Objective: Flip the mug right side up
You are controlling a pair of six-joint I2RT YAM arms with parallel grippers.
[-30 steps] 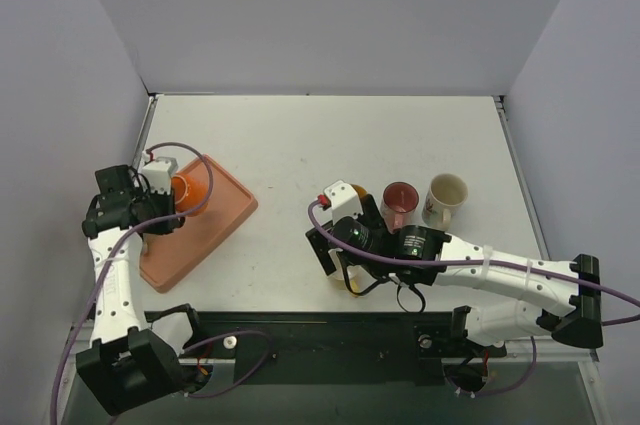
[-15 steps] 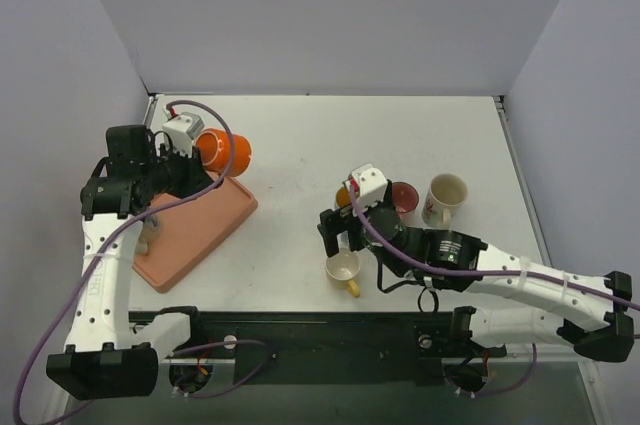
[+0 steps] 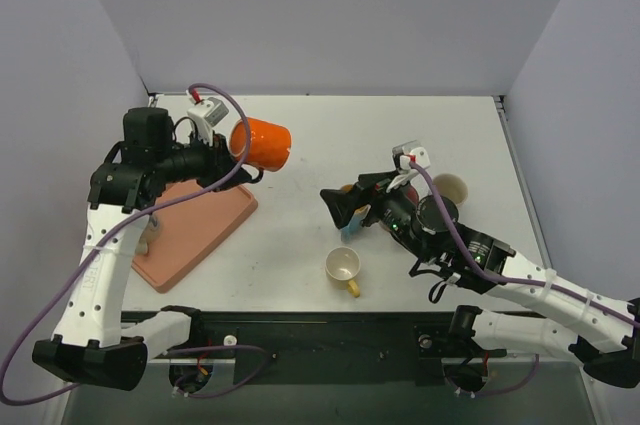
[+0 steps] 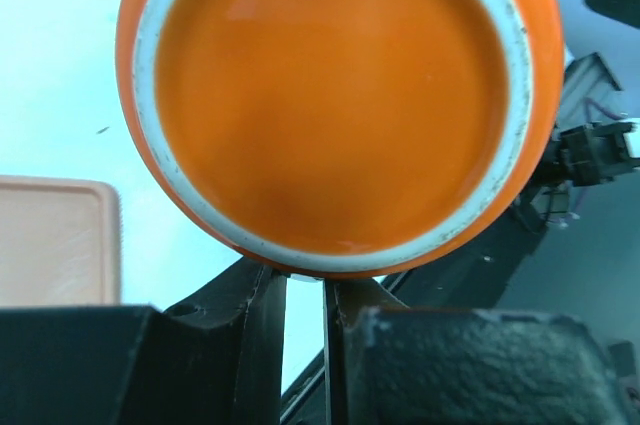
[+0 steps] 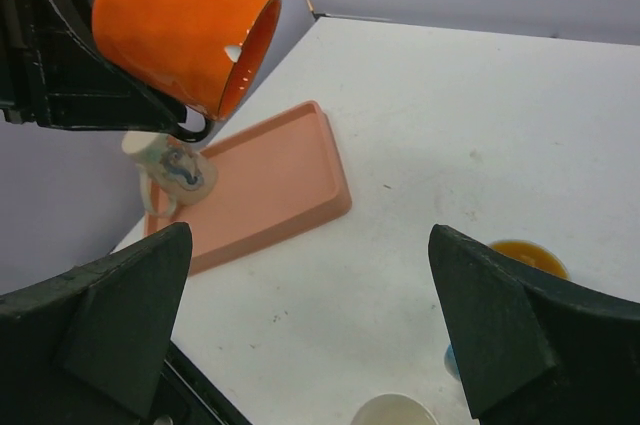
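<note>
My right gripper will next grab the orange mug's rim at its opening, leaving the mug's base free for turning it right side up.
The orange mug (image 3: 262, 144) hangs in the air past the tray's far right corner. It lies on its side with its mouth facing right. In the right wrist view the orange mug (image 5: 180, 20) shows its open mouth tipped to the lower right. My left gripper (image 3: 228, 151) is shut on the mug at its handle side. The left wrist view shows the mug's base (image 4: 335, 95) with its pale foot ring, just above the left gripper (image 4: 305, 280). My right gripper (image 3: 345, 207) is open and empty above the table's middle, and the right wrist view shows it (image 5: 310, 345) held wide.
A salmon tray (image 3: 215, 215) lies at the left, with a patterned mug (image 5: 170, 170) on it. A small cream cup (image 3: 343, 265) with a yellow handle stands near the front. A white mug (image 3: 452, 185) stands at the right. A cup with an orange inside (image 5: 528, 257) sits beside my right gripper.
My left arm has lifted the orange mug off the tray, up and to the right, and tipped it onto its side. My right gripper has pulled up and back from the cream cup.
</note>
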